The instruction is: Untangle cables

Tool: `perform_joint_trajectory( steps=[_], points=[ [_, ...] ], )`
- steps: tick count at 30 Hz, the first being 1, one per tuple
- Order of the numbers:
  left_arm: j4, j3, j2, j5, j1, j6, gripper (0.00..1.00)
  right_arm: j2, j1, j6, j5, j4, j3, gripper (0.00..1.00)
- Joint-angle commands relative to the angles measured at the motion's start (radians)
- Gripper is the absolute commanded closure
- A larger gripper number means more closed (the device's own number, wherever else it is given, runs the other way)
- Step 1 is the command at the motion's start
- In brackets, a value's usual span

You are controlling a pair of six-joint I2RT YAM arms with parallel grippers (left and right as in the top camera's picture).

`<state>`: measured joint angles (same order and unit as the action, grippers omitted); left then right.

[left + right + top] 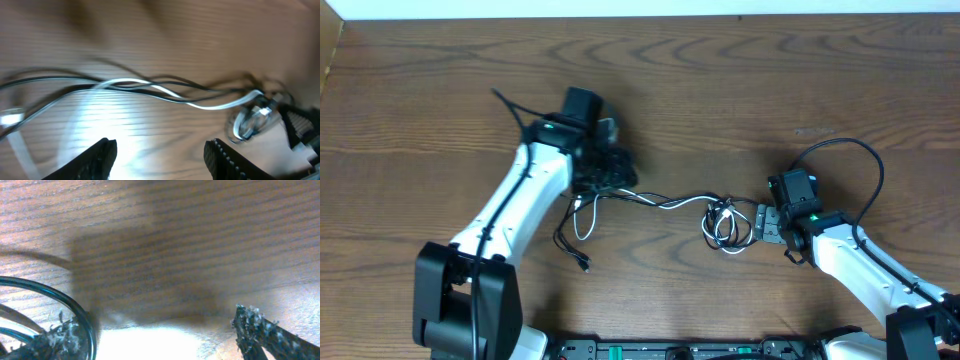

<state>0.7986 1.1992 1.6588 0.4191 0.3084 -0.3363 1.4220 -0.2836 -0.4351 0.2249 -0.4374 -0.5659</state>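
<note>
My left gripper grabs the black cable at the small coil (722, 226) (262, 102) in front of my right gripper next, to pull the tangle apart.
A thin black cable (563, 240) and a thin white cable (672, 202) lie twisted together on the wooden table, running from under my left gripper (608, 176) to a small coil (722, 226) in front of my right gripper (761, 222). In the left wrist view the white cable (210, 105) and black cable (45, 80) cross above the left gripper's (160, 155) open, empty jaws. In the right wrist view the right gripper's (160, 337) jaws are open and a black cable loop (75, 307) curves past the left finger.
The black cable's plug end (585, 267) lies near the table's (740, 90) front edge, below the left arm. A thicker black robot cable (865, 160) arcs behind the right arm. The right gripper shows at the right edge of the left wrist view (300, 125).
</note>
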Motion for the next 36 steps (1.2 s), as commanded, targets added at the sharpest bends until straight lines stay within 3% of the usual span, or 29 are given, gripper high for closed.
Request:
perform_joint_trajectory(
  steps=[1,15,24,36],
  points=[
    [-0.023,0.005,-0.004,0.042,0.071,0.027,0.39,0.058,0.012,0.01,0.021,-0.008,0.064,0.1],
    [-0.105,0.0,0.05,0.041,0.29,0.025,0.39,0.058,0.011,0.04,-0.141,0.062,0.064,0.01],
    [-0.137,0.0,0.138,0.041,0.363,0.026,0.39,0.058,0.005,0.126,-0.306,0.125,0.064,0.01],
    [-0.259,0.0,0.232,0.04,0.413,0.025,0.39,0.058,0.005,0.127,-0.314,0.128,0.064,0.01]
  ],
)
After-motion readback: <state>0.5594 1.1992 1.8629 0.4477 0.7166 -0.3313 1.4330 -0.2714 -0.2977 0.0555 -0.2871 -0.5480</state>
